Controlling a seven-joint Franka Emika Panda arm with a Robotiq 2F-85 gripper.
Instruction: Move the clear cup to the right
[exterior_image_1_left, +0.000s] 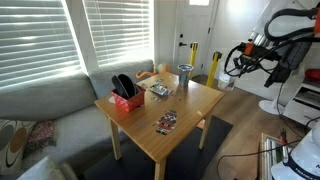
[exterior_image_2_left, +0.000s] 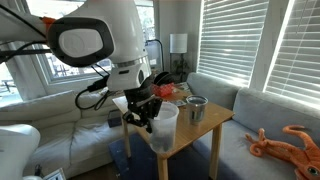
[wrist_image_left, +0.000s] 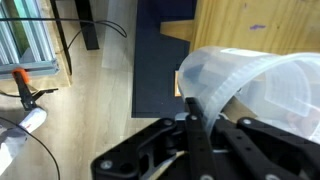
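Note:
The clear cup (exterior_image_2_left: 166, 128) in my fingertips hangs above and beyond the wooden table's edge, so it is too early to release; it should move about 9 cm across, toward the tabletop, and about 4 cm down first, and then my gripper should release it.
The clear cup (exterior_image_2_left: 166, 128) is a wide, translucent whitish plastic cup. My gripper (exterior_image_2_left: 150, 118) is shut on its rim and holds it tilted at the near corner of the wooden table (exterior_image_2_left: 203, 128). In the wrist view the cup (wrist_image_left: 255, 85) fills the right side, with one finger of the gripper (wrist_image_left: 195, 115) inside the wall and one outside. The table edge (wrist_image_left: 260, 25) and a dark rug (wrist_image_left: 160, 60) lie below. In an exterior view the gripper (exterior_image_1_left: 238, 62) hangs off the table's side (exterior_image_1_left: 190, 110); the cup is clearly visible there.
A greyish tumbler (exterior_image_1_left: 185, 72) (exterior_image_2_left: 196, 108) and a red box (exterior_image_1_left: 125, 97) stand on the table, with small flat items (exterior_image_1_left: 166, 122) near its front. A sofa (exterior_image_1_left: 40, 105) lies beside it. An orange toy (exterior_image_2_left: 285, 140) lies on cushions. An orange-handled clamp (wrist_image_left: 25, 82) is fixed to the metal frame rail.

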